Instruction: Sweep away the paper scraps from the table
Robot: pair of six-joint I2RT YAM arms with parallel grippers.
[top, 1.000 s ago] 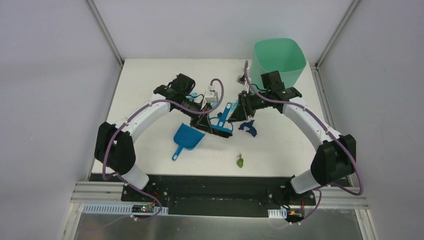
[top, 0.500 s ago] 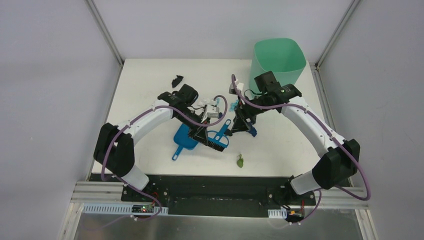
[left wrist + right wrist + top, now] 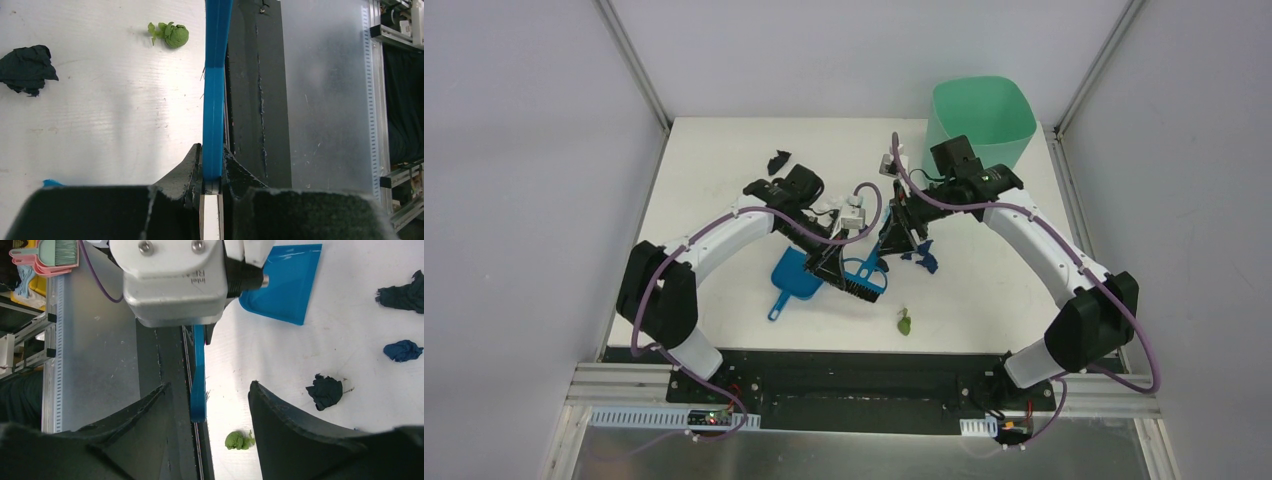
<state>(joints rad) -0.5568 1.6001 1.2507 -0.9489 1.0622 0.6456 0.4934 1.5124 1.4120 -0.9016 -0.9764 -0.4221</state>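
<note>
My right gripper should close now and would catch the brush handle's loose end, which reaches between the gripper's open fingers.
My left gripper [image 3: 839, 268] [image 3: 212, 150] is shut on the head end of the blue hand brush [image 3: 864, 280] [image 3: 215, 75], held on edge over the table [image 3: 714, 180]. My right gripper [image 3: 899, 235] [image 3: 209, 390] is open, its jaws wide on either side of the brush handle's free end [image 3: 198, 385] without touching it. Paper scraps lie loose: a green one [image 3: 905, 323] [image 3: 172, 35] [image 3: 239, 440] near the front edge, a dark blue one [image 3: 921, 260] [image 3: 402, 350], black ones [image 3: 778, 160] [image 3: 325, 390] [image 3: 25, 69].
The blue dustpan [image 3: 796, 278] [image 3: 287, 285] lies flat just left of the brush. A teal bin [image 3: 980, 120] stands at the back right corner. The table's black front edge [image 3: 250, 100] runs well in front of the brush.
My left gripper has carried the brush nearer the front, uncovering a black scrap at the back left. My right gripper has moved left and now straddles the brush handle.
</note>
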